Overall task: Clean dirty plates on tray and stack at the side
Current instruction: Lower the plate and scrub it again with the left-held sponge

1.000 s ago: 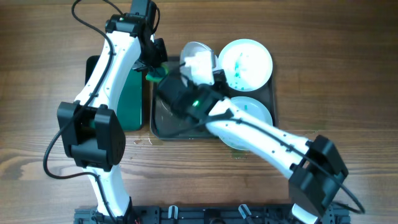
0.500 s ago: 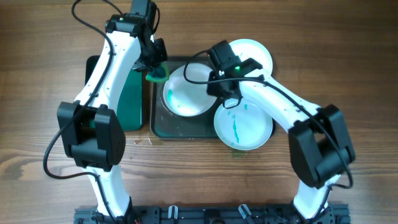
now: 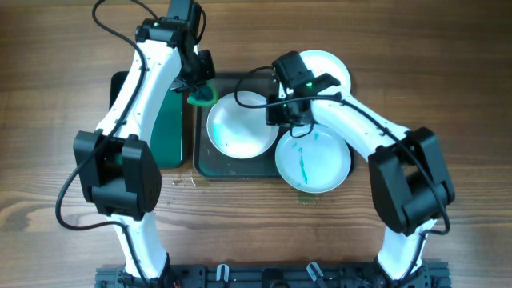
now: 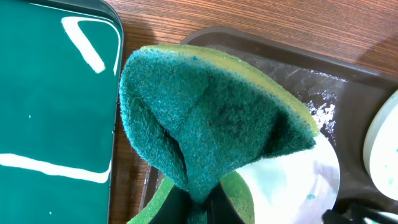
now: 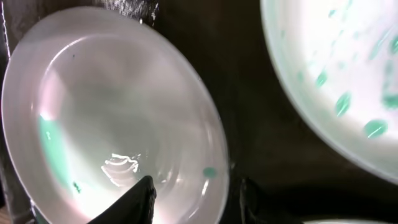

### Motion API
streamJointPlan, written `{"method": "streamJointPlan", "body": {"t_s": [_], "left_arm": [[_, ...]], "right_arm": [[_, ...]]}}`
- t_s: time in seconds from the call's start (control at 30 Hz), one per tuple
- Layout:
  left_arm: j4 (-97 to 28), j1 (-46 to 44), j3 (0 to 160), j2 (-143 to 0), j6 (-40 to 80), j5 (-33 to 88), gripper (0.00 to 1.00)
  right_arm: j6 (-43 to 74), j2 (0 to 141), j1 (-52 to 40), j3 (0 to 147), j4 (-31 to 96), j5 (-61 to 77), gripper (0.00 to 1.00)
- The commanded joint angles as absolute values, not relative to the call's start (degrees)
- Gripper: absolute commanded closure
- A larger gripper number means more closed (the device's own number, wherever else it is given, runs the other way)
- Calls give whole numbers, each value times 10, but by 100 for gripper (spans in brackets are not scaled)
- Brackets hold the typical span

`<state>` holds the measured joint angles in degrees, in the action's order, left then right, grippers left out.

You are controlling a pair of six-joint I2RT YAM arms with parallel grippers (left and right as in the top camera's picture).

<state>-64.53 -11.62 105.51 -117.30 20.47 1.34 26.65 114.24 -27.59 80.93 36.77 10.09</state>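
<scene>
My right gripper moves lower, before closing on the plate's rim. In the right wrist view the open fingers stop above the plate's rim that runs between them.
Three white plates lie on the dark tray (image 3: 200, 164). The left plate (image 3: 236, 128) has a teal smear; it also shows in the right wrist view (image 5: 112, 118). The back right plate (image 3: 324, 68) has teal spots and the front right plate (image 3: 316, 160) has a teal streak. My right gripper (image 3: 286, 112) is open, its fingers (image 5: 196, 186) straddling the left plate's right rim. My left gripper (image 3: 200, 86) is shut on a green sponge (image 4: 211, 112) above the tray's back left corner.
A smaller bright green tray (image 3: 170, 128) lies left of the dark tray, and it shows in the left wrist view (image 4: 56, 93). Wet patches mark the dark tray's floor (image 4: 298, 81). Bare wooden table surrounds both trays.
The left plate, tilted up at the tray's back a second ago, now lies flat in the tray's left part. My right arm swung to the right. My left arm has not moved.
</scene>
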Motion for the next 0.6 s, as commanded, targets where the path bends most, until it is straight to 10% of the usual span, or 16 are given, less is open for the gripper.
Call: {"method": "streamJointPlan", "body": {"t_s": [0.0, 0.23, 0.47, 0.57], "left_arm": [[-646, -118, 1067, -1160, 202, 8, 96], [-646, -118, 1067, -1160, 202, 25, 96], [-645, -127, 1044, -1160, 218, 40, 96], [-637, -137, 1013, -1160, 220, 40, 96]], "right_arm": [[224, 1150, -264, 817, 351, 106, 55], [214, 1195, -263, 818, 308, 121, 61], [277, 1206, -263, 825, 289, 102, 96], [325, 1206, -263, 824, 298, 103, 96]]}}
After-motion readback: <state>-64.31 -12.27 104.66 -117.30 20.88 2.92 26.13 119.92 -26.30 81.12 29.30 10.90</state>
